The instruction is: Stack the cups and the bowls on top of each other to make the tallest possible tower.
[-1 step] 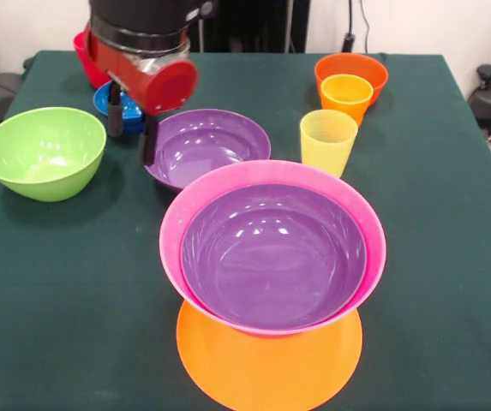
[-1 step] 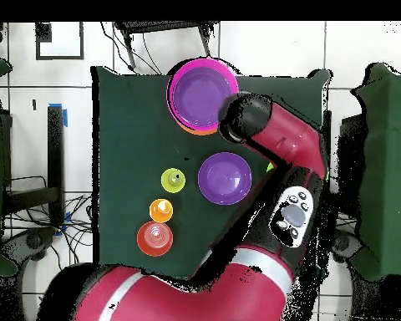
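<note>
My gripper will next grab the lime green bowl by its thin rim (image 1: 104, 139), because the bowl's wide opening (image 1: 44, 147) is far wider than my fingers can open.
The tower stands near the front: an upturned orange bowl (image 1: 269, 364) carries a pink bowl (image 1: 176, 224) with a purple bowl (image 1: 271, 257) nested inside; from above the tower (image 2: 203, 94) sits at the top. A second purple bowl (image 1: 206, 145) (image 2: 225, 177) lies behind it. My gripper (image 1: 132, 147) hangs open and empty, one finger over the small blue bowl (image 1: 104, 103), the other at the second purple bowl's left rim. The lime green bowl (image 1: 44, 152) is at the left. A yellow cup (image 1: 328, 141) (image 2: 173, 180), an orange-yellow cup (image 1: 346, 96) (image 2: 160, 210) and a red-orange bowl (image 1: 352, 68) (image 2: 155, 238) stand at the right.
A red vessel (image 1: 84, 56) shows partly behind my wrist at the far left. In the overhead view my arm (image 2: 279, 159) covers the gripper, the blue bowl and nearly all of the green bowl. The green tablecloth (image 1: 451, 257) ends close to the tower's base.
</note>
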`<state>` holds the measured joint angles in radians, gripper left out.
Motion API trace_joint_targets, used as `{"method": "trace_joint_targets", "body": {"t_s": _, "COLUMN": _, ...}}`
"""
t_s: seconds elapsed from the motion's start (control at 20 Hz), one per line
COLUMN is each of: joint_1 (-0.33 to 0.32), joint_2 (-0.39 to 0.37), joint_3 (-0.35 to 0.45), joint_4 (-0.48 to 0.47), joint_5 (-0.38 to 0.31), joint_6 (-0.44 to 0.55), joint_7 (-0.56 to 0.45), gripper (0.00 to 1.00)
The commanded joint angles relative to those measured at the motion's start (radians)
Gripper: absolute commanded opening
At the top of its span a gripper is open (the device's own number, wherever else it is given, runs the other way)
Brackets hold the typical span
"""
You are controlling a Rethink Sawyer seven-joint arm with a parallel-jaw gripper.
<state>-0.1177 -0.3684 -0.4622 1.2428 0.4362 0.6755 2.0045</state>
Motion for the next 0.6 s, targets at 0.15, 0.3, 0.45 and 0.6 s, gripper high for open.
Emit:
{"method": "trace_joint_targets", "body": {"t_s": 0.15, "joint_1": -0.103, "joint_2": -0.023, "joint_3": 0.292, "joint_4": 0.191, "joint_5": -0.184, "joint_6": -0.138, "joint_7": -0.266, "gripper": 1.00}}
{"method": "trace_joint_targets", "body": {"t_s": 0.3, "joint_1": -0.146, "joint_2": -0.025, "joint_3": 0.334, "joint_4": 0.200, "joint_5": -0.236, "joint_6": -0.162, "joint_7": -0.255, "gripper": 1.00}}
{"method": "trace_joint_targets", "body": {"t_s": 0.45, "joint_1": -0.175, "joint_2": -0.020, "joint_3": 0.360, "joint_4": 0.194, "joint_5": -0.290, "joint_6": -0.174, "joint_7": -0.235, "gripper": 1.00}}
{"method": "trace_joint_targets", "body": {"t_s": 0.6, "joint_1": -0.190, "joint_2": -0.019, "joint_3": 0.375, "joint_4": 0.179, "joint_5": -0.341, "joint_6": -0.159, "joint_7": -0.211, "gripper": 1.00}}
